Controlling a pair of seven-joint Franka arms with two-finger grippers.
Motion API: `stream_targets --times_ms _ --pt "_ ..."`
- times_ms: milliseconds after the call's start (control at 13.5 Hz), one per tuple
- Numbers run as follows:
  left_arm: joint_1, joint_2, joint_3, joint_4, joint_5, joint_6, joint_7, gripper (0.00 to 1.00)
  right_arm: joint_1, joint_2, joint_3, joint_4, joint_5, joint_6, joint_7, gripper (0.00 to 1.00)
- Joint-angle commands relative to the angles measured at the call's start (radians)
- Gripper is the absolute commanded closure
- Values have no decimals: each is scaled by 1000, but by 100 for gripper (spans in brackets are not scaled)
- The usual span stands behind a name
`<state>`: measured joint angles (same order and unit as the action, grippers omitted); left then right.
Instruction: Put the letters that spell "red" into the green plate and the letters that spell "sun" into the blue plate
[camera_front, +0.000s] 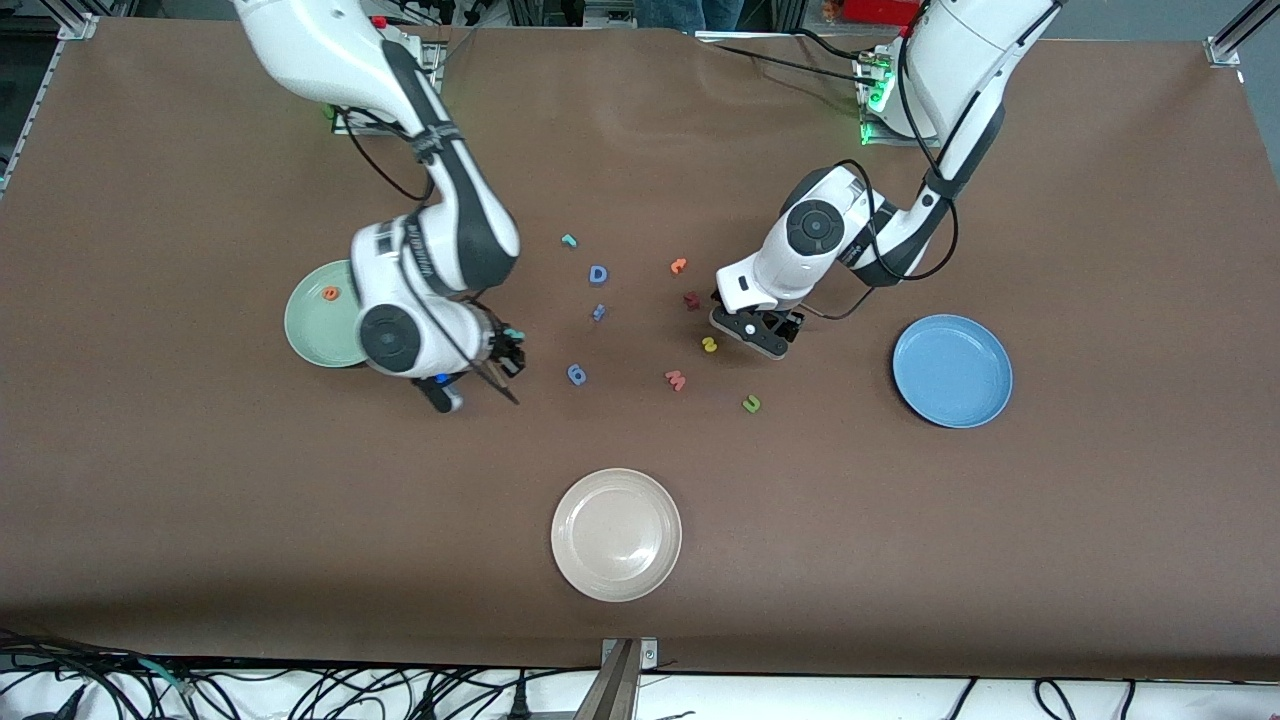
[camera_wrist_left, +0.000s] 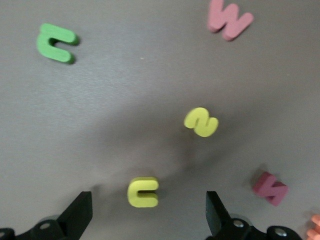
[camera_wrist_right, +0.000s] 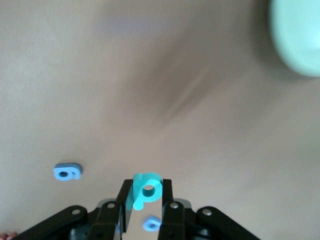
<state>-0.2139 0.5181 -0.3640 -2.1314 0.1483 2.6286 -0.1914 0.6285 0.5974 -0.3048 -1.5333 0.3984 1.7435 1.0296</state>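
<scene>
My left gripper grabs the yellow "u" by its curved base (camera_wrist_left: 132, 193) and the ends of its arms next, to spell "sun" in the blue plate.
My right gripper (camera_front: 508, 352) is shut on the teal "d" (camera_wrist_right: 146, 192), held above the table beside the green plate (camera_front: 318, 318). In that plate lies the orange "e" (camera_front: 330, 293). The small teal "r" (camera_front: 569, 240) lies on the table toward the robots. My left gripper (camera_wrist_left: 147, 201) is open, low over the table, with the yellow "u" (camera_wrist_left: 143, 192) between its fingers, untouched. The yellow "s" (camera_front: 709, 344) lies beside it. The green "n" (camera_front: 751, 403) lies nearer the front camera. The blue plate (camera_front: 952, 370) holds nothing.
A pink "w" (camera_front: 676, 379), a dark red letter (camera_front: 691, 300) and an orange letter (camera_front: 678, 265) lie around the left gripper. A blue "D" (camera_front: 598, 274) and two small blue letters (camera_front: 598, 312) (camera_front: 576, 374) lie mid-table. A white plate (camera_front: 616, 534) sits nearest the front camera.
</scene>
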Motion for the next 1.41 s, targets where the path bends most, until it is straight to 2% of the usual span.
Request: stream_targets --times_ms 0,148,297,520,668,891,1336 --pt "-16 -15 25 -19 2 33 15 0 -6 -20 -127 30 8 -169 -237 98" --pt "-21 -7 28 -16 2 39 9 0 -6 -21 -222 22 -15 -238 -426 98" --pt "-36 -3 33 -15 17 41 -16 0 -6 -19 -281 -19 -50 -230 -601 98" --pt "-39 14 39 -5 192 41 -162 0 -6 -13 -345 -163 -61 -113 -822 98" --pt "-39 19 45 -1 234 41 -203 0 -6 -16 -347 -272 -56 -3 -910 98" --pt "-48 20 45 2 228 41 -204 1 -6 -4 -344 -350 -49 91 -939 96" --pt "-76 43 47 27 234 39 -253 5 -6 44 -326 -358 -3 117 -958 95"
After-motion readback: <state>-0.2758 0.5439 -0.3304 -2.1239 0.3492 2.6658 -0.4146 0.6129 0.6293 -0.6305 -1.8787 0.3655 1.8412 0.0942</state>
